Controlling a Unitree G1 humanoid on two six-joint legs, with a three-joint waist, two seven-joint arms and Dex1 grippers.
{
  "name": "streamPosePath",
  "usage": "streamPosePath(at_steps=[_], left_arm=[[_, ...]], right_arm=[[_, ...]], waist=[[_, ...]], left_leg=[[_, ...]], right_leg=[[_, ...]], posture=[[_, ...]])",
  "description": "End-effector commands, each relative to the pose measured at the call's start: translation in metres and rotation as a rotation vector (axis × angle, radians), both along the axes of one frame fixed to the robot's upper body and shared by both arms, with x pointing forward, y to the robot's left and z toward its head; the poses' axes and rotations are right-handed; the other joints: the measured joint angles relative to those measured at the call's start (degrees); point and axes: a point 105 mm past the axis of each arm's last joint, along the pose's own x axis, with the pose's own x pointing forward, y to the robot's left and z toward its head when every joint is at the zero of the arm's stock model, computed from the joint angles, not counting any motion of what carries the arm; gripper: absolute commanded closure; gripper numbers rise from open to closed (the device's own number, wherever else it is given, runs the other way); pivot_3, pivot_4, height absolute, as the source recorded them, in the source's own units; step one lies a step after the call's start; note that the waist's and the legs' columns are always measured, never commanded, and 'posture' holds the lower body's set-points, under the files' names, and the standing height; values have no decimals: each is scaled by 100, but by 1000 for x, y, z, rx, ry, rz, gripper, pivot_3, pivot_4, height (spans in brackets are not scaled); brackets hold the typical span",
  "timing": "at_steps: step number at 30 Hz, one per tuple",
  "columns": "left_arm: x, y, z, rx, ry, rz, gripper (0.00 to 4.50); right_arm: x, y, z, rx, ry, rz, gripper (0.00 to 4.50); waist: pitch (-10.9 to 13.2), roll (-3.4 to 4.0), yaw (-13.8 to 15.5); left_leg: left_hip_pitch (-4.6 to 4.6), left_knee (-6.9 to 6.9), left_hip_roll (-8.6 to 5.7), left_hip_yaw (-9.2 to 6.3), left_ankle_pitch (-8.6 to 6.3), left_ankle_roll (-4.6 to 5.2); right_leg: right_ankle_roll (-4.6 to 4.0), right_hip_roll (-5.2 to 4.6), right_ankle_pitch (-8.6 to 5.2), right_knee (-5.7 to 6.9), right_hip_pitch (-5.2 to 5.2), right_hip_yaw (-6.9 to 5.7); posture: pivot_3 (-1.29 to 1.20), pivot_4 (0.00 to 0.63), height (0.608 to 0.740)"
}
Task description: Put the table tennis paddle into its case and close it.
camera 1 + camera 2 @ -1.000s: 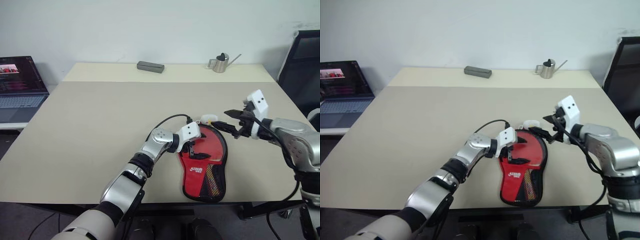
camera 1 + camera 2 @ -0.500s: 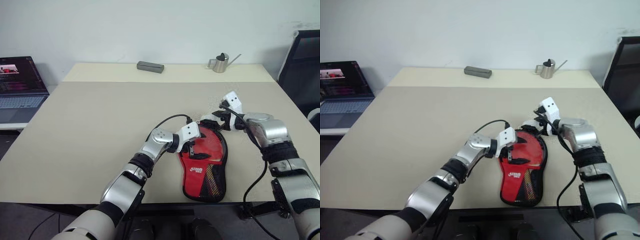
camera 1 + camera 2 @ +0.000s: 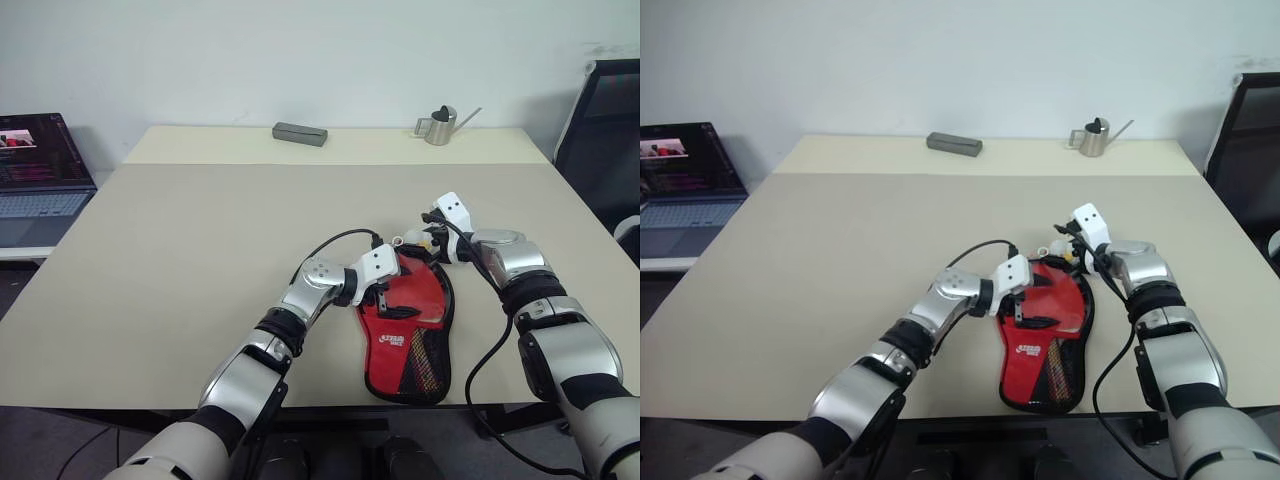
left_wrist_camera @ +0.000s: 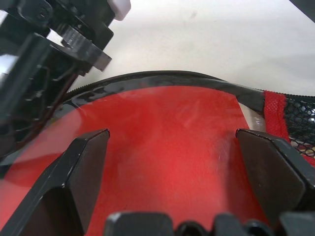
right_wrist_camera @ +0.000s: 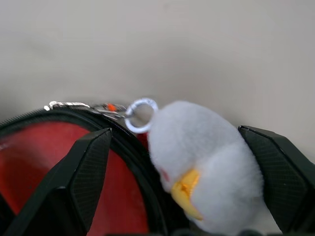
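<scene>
My fingers are beside the white-yellow charm (image 5: 197, 147), so it is now time for my right gripper to close, which would catch the charm.
The case (image 3: 405, 345) lies flat near the table's front edge. It is red with a white logo, a black mesh pocket on its lower part and a black zip rim (image 4: 162, 78). My left gripper (image 3: 392, 302) rests on its round upper part, open, with both fingers spread over a smooth red surface (image 4: 167, 128). I cannot tell whether that surface is the paddle's face or the case itself. My right gripper (image 3: 425, 243) is at the far end of the case, open. The white-yellow charm (image 5: 197, 147) hangs from a ring on the zip and sits between its fingers.
A grey box (image 3: 301, 133) and a small metal watering can (image 3: 438, 127) stand at the table's far edge. An open laptop (image 3: 40, 165) sits on a lower surface to the left. A black chair (image 3: 605, 120) stands at the right.
My right arm has swung in from the right and down, and its open fingers now straddle the charm at the case's far end. The left gripper and the case have not moved.
</scene>
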Motion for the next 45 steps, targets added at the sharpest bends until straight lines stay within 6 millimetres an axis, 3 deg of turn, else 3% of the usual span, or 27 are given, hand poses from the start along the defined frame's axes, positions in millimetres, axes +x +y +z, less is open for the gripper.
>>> streamPosePath(at_steps=[1, 4, 9, 12, 15, 23, 31, 36, 45], left_arm=[[-7, 9, -28, 89, 63, 6, 6], [-8, 9, -29, 92, 66, 3, 0], [-9, 11, -33, 102, 80, 11, 0], [-9, 15, -40, 115, 106, 25, 0], [-9, 21, -50, 139, 138, 47, 0], [-14, 33, -68, 179, 186, 69, 0], [-13, 32, -69, 183, 197, 81, 0], [-13, 29, -71, 185, 204, 81, 0], [-13, 25, -69, 185, 204, 71, 0]], right_arm=[[8, 2, 19, -5, -74, -4, 186], [9, 4, 20, -8, -88, -4, 950], [9, 6, 21, -11, -105, 3, 2774], [9, 7, 22, -6, -112, -3, 3571], [9, 2, 22, -16, -125, -22, 4073], [8, -23, 24, -74, -144, -89, 4181], [-2, -57, 16, -138, -121, -145, 4185], [-23, -80, 12, -172, -90, -142, 4185], [-91, -95, 16, -283, -17, 18, 4187]], waist=[[0, 0, -13], [0, 1, -37], [-1, 1, -38], [-1, 2, -38], [-3, 5, -40], [-12, 14, -47], [-20, 17, -36], [-31, 27, 4], [-36, 29, 70]], left_leg=[[0, 0, 0, 0, 0, 0], [0, 0, 0, 0, 0, 0], [0, 0, 0, 0, 0, 0], [0, 0, -1, 0, 0, 0], [1, 0, 0, 0, 0, 0], [10, 0, 0, 0, 0, 0], [38, 1, -1, -2, 0, 0], [44, 2, -3, -3, 0, 1], [39, 2, -3, -5, 0, 0]], right_leg=[[0, 0, 0, 0, 0, 0], [-1, 0, 1, 0, 0, 1], [-1, 0, 1, 1, 0, 1], [-2, 0, 1, 1, 0, 1], [-2, 0, 1, 2, 1, 1], [0, 0, 0, 4, 9, 1], [23, 0, -14, -1, 42, 0], [24, -1, -14, -3, 50, -1], [26, -1, -15, -13, 50, -2]], posture=[[0, 150, 740], [0, 150, 740], [0, 150, 740], [0, 150, 740], [0, 150, 740], [0, 150, 740], [0, 150, 740], [0, 150, 740], [0, 150, 740]])
